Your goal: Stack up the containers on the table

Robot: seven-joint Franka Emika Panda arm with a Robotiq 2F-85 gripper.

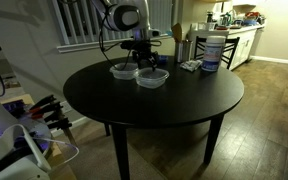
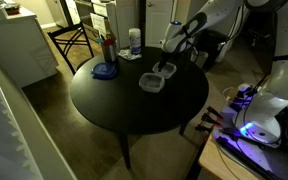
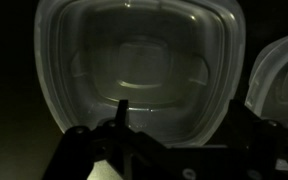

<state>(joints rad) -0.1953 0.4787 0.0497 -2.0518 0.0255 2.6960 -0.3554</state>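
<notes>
My gripper will take hold of the big container's side at its rim, so the container's base stays free to stack into the second container.
Two clear plastic containers sit close together on the dark round table (image 1: 154, 110). They show in both exterior views (image 1: 124, 70) (image 1: 152, 77) (image 2: 152, 82) (image 2: 165, 70). My gripper (image 1: 142, 58) (image 2: 170, 50) hangs low over them at the table's far side. In the wrist view one container (image 3: 134, 55) fills the picture and the second container (image 3: 281, 75) shows at the right edge. My gripper (image 3: 179, 115) is open. Its left finger is over the inside of the big tub and its right finger is outside the rim, so they straddle the tub's wall.
A tall white canister with a blue label (image 1: 211, 52) (image 2: 134, 42) stands near the table's edge, with a small object (image 1: 191, 66) beside it. A flat blue dish (image 2: 104, 71) and a silver metal cup (image 2: 107, 47) stand on the table too. A chair stands by the table.
</notes>
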